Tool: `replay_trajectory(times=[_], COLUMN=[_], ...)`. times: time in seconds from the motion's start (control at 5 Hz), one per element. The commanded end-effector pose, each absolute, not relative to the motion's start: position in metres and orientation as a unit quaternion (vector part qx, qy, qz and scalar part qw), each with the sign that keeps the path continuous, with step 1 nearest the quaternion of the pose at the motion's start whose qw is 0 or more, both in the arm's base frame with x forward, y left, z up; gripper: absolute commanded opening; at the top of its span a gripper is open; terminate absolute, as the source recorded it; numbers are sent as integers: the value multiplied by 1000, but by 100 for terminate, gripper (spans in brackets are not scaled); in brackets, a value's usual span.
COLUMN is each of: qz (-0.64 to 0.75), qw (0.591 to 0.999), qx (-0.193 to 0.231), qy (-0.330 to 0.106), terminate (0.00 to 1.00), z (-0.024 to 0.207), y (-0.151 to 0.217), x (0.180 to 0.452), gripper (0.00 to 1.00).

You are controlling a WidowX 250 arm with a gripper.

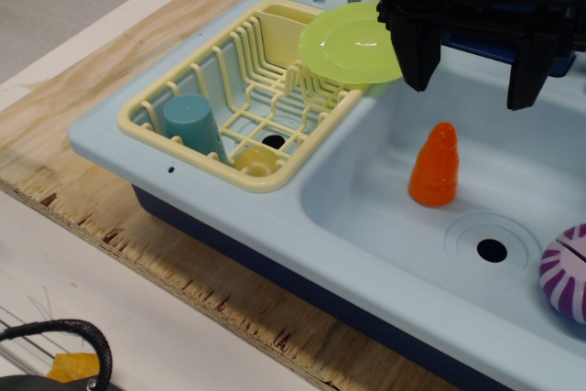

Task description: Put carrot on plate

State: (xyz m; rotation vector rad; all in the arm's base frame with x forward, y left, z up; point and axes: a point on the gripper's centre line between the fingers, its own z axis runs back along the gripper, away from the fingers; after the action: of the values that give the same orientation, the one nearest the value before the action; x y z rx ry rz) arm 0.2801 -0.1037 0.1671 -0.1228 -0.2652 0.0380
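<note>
The carrot needs to go on the lime-green plate [346,44], so my gripper will next grab the carrot by its narrow upper part [442,142].
The carrot [436,167], a bright-orange ridged cone, stands upright on the floor of the pale-blue sink basin [513,148]. The lime-green plate [346,44] rests tilted on the far right corner of the pale yellow dish rack [240,89]. My gripper [471,78] hangs above the basin, behind and above the carrot and just right of the plate. Its two black fingers [417,52] are spread apart and hold nothing.
A teal cup [193,125] stands upside down in the rack, with a small, rounded yellow object [255,161] beside it. A purple-and-white striped ball [568,274] lies at the basin's right edge. The drain hole [492,250] is near the carrot. The sink sits on a plywood board [110,70].
</note>
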Motion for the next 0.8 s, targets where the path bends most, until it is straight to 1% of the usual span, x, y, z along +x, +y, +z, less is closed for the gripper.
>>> replay_trajectory(times=[0.0, 0.2, 0.6], qz=[19, 55, 69], qw=[989, 988, 989], qx=[-61, -49, -62], qy=[-132, -136, -114], terminate=[0, 0, 0], z=[167, 159, 140], y=[-104, -101, -95], x=[280, 284, 292], gripper=[100, 100, 100])
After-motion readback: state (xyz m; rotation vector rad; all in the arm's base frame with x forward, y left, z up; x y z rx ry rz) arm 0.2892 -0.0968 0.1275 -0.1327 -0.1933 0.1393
